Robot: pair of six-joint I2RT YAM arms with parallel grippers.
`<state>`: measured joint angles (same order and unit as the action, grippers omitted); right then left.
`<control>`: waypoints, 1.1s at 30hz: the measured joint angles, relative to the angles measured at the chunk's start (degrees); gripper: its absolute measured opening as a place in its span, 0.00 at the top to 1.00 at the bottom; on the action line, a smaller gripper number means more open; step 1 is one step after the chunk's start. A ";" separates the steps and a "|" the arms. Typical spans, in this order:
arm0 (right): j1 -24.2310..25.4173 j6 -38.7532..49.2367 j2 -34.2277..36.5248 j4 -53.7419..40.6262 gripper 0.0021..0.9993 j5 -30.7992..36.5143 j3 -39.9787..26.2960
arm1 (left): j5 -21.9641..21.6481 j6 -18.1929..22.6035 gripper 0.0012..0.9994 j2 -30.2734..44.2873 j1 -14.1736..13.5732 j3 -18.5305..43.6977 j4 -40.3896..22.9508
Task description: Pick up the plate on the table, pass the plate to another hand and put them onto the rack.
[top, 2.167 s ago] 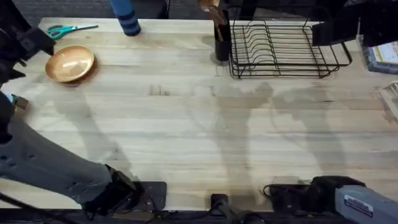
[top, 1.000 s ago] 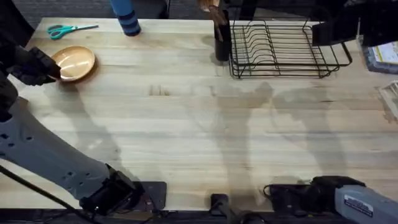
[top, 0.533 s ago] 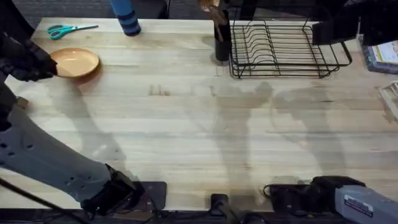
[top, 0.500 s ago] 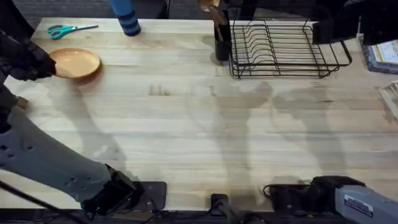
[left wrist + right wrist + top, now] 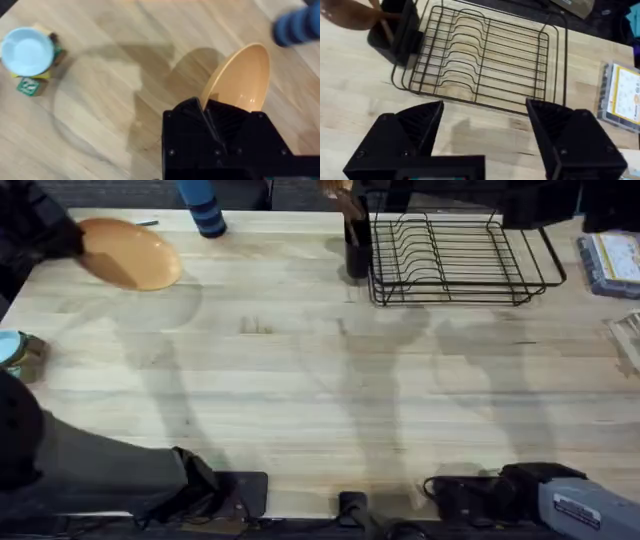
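The plate's other rim is already covered by my left gripper, so my right gripper should reach the plate point(image 5: 130, 253) and grab its free rim opposite the held side.
The orange-tan plate point(image 5: 130, 253) hangs tilted above the far left of the table point(image 5: 300, 380), casting a shadow on the wood. My left gripper point(image 5: 68, 238) is shut on its left rim. In the left wrist view the plate point(image 5: 240, 80) stands on edge between the closed fingers of my left gripper point(image 5: 204, 106). The black wire rack point(image 5: 455, 258) stands at the far right with nothing in its slots. My right gripper point(image 5: 485, 125) hovers open in front of the rack point(image 5: 480, 55), fingers wide apart and nothing between them.
A black utensil holder point(image 5: 355, 245) stands against the rack's left end. A blue bottle point(image 5: 205, 205) sits at the far edge beside the plate. A pale blue cup point(image 5: 27, 50) on small toy blocks is at the left edge. A packaged box point(image 5: 620, 95) lies right of the rack.
My left gripper closed on the plate's rim, lifted it off the table and carried it up and slightly right, tilting it. The right arm stayed near the rack.
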<state>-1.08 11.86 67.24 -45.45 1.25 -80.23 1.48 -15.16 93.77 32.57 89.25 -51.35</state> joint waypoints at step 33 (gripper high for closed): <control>-9.42 -24.13 10.86 -4.90 0.01 -28.19 -0.11 | 12.88 -1.16 0.96 -8.35 -45.10 -0.07 -2.74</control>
<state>-10.50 -12.27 78.11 -50.35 -26.93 -80.34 14.35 -16.32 85.43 -12.52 89.19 -54.08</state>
